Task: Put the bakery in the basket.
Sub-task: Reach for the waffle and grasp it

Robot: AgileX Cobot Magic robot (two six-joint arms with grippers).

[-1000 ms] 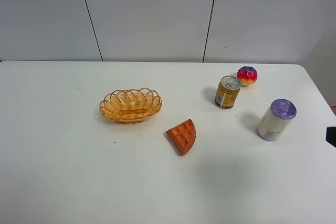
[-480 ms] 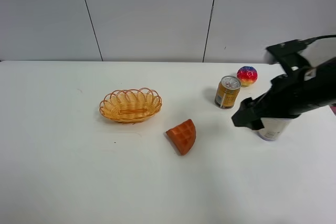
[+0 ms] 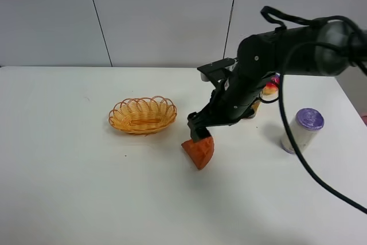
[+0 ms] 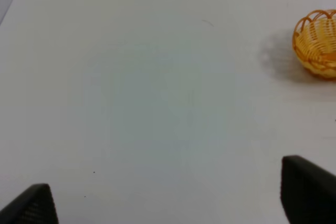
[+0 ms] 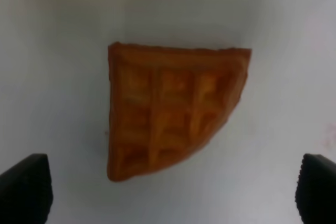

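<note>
My right gripper should next pick up the bakery by its straight side and curved edge, so that it can put the bakery in the basket.
The bakery, an orange-brown waffle wedge, lies on the white table right of the basket; in the right wrist view it fills the middle. The wicker basket stands empty to its left and shows at the edge of the left wrist view. My right gripper hangs open just above the waffle, its jaws spread wide to either side. My left gripper is open over bare table, and is out of the exterior view.
A white can with a purple lid stands at the right. A red-yellow-blue ball and a gold can in front of it are mostly hidden by my right arm. A black cable trails from that arm toward the lower right.
My right arm has swung in from the right edge across the cans and come down over the waffle. The waffle and basket have not moved.
</note>
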